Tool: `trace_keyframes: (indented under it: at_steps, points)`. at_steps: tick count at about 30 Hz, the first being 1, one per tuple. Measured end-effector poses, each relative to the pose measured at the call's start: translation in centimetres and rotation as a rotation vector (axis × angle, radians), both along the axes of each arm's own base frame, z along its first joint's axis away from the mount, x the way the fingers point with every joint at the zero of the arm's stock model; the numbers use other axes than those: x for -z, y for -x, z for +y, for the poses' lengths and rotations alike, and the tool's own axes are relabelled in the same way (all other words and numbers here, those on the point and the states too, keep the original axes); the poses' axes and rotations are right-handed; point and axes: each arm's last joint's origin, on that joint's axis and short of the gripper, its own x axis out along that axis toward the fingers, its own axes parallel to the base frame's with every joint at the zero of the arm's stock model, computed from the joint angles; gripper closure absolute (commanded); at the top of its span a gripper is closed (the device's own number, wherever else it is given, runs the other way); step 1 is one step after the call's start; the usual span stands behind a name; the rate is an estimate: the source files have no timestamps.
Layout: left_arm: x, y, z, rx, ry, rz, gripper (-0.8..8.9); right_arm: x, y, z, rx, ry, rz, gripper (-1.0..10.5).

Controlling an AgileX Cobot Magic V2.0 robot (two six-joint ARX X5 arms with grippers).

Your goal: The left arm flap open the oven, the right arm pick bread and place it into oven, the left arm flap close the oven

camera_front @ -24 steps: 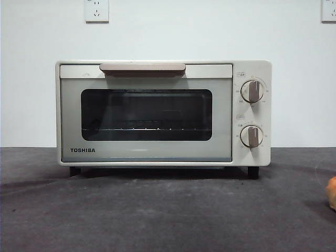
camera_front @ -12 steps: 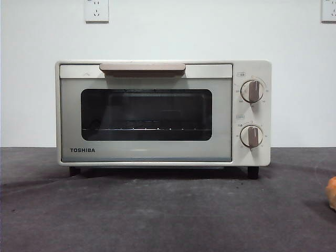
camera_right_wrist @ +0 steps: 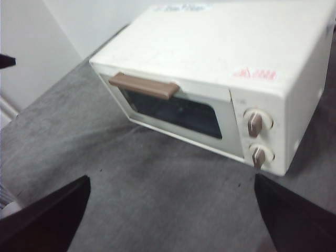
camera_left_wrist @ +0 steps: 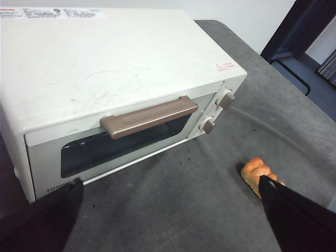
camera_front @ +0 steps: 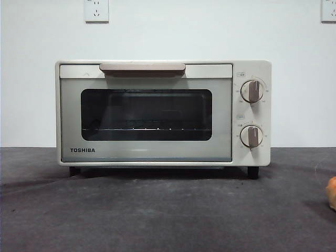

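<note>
The golden-orange bread should go into the oven (camera_front: 163, 113), so my right gripper will grab it around the middle next.
The cream-white TOSHIBA oven (camera_front: 163, 113) stands in the middle of the table with its door shut, the beige-brown handle (camera_front: 142, 68) along the door's top edge. It also shows in the left wrist view (camera_left_wrist: 115, 79) and the right wrist view (camera_right_wrist: 220, 79). The golden-orange bread (camera_left_wrist: 257, 173) lies on the cloth in front of the oven's knob side; only its edge (camera_front: 332, 193) shows in the front view. My left gripper (camera_left_wrist: 170, 210) is open and empty, above the table in front of the oven. My right gripper (camera_right_wrist: 170, 210) is open and empty, also held off from the oven.
A dark grey cloth (camera_front: 157, 210) covers the table. A white wall with two sockets (camera_front: 96, 10) is behind the oven. A dark frame (camera_left_wrist: 299, 31) stands beyond the table's edge in the left wrist view.
</note>
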Motion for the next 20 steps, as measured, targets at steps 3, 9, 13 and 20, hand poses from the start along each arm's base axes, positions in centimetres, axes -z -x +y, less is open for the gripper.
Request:
trace_keyframes:
  at_steps: [3,9,13,20]
  points:
    - [0.0,0.0,0.0,0.000,0.000,0.000,2.82,0.5,0.0,0.0,0.004,0.009,0.057,4.5]
    - [0.0,0.0,-0.1,0.006,0.000,0.000,2.82,2.2,-0.9,0.0,0.066,0.087,0.266,4.5]
    - [0.0,0.1,-0.3,0.020,0.000,0.000,2.82,3.7,-2.5,0.2,0.110,0.155,0.376,4.5]
    - [0.0,0.2,-0.4,0.032,0.000,0.000,2.82,9.5,-4.8,0.8,0.169,0.304,0.589,4.5]
